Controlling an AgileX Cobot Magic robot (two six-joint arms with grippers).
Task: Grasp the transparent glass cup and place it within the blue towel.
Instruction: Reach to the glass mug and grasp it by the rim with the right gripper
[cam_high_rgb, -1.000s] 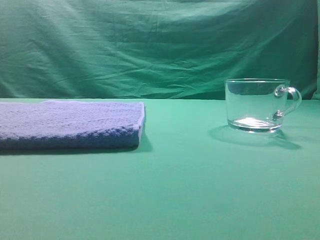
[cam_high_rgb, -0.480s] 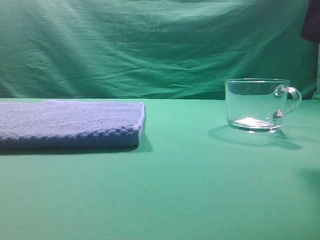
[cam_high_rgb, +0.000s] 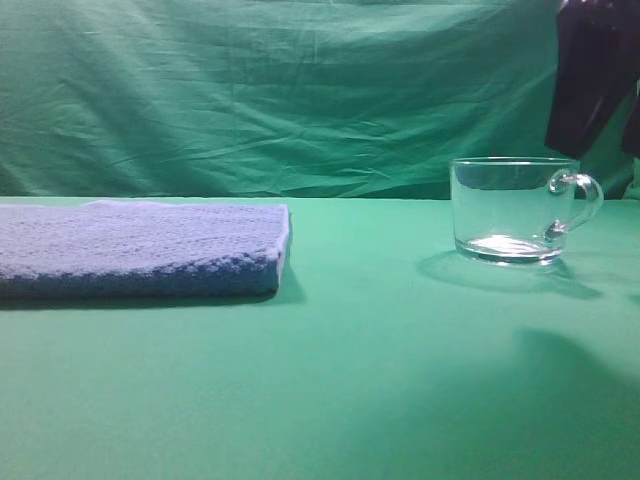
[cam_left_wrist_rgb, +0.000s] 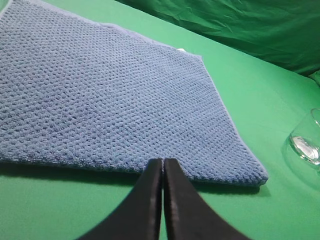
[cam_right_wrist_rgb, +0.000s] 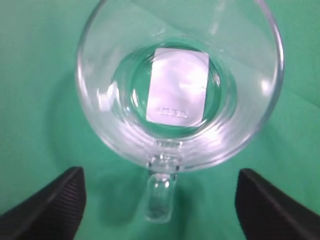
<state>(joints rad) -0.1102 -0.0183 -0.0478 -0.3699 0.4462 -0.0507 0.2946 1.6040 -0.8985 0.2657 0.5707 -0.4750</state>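
Note:
I next need to grab the cup with my right gripper by its narrow handle (cam_high_rgb: 582, 203) (cam_right_wrist_rgb: 161, 196), because the cup's round bowl is wider than my open fingers.
The transparent glass cup (cam_high_rgb: 510, 210) stands upright on the green cloth at the right, its handle (cam_high_rgb: 585, 195) pointing right. The blue towel (cam_high_rgb: 140, 245) lies flat at the left, well apart from the cup. My right gripper (cam_high_rgb: 595, 140) hangs just above the cup's handle side. In the right wrist view it (cam_right_wrist_rgb: 160, 171) is open, its fingers (cam_right_wrist_rgb: 55, 205) wide on either side of the handle (cam_right_wrist_rgb: 161, 200), touching nothing; the cup (cam_right_wrist_rgb: 120, 115) is seen from above. My left gripper (cam_left_wrist_rgb: 163, 161) is shut and empty, near the towel's (cam_left_wrist_rgb: 110, 95) front edge.
A green backdrop cloth (cam_high_rgb: 280, 90) hangs behind the table. The cup (cam_left_wrist_rgb: 306, 145) shows at the right edge of the left wrist view. A white label (cam_right_wrist_rgb: 177, 92) shows through the cup's base.
My right gripper has come down into the exterior view at the top right, above the cup. Its shadow has spread over the cloth at the lower right. Cup and towel have not moved.

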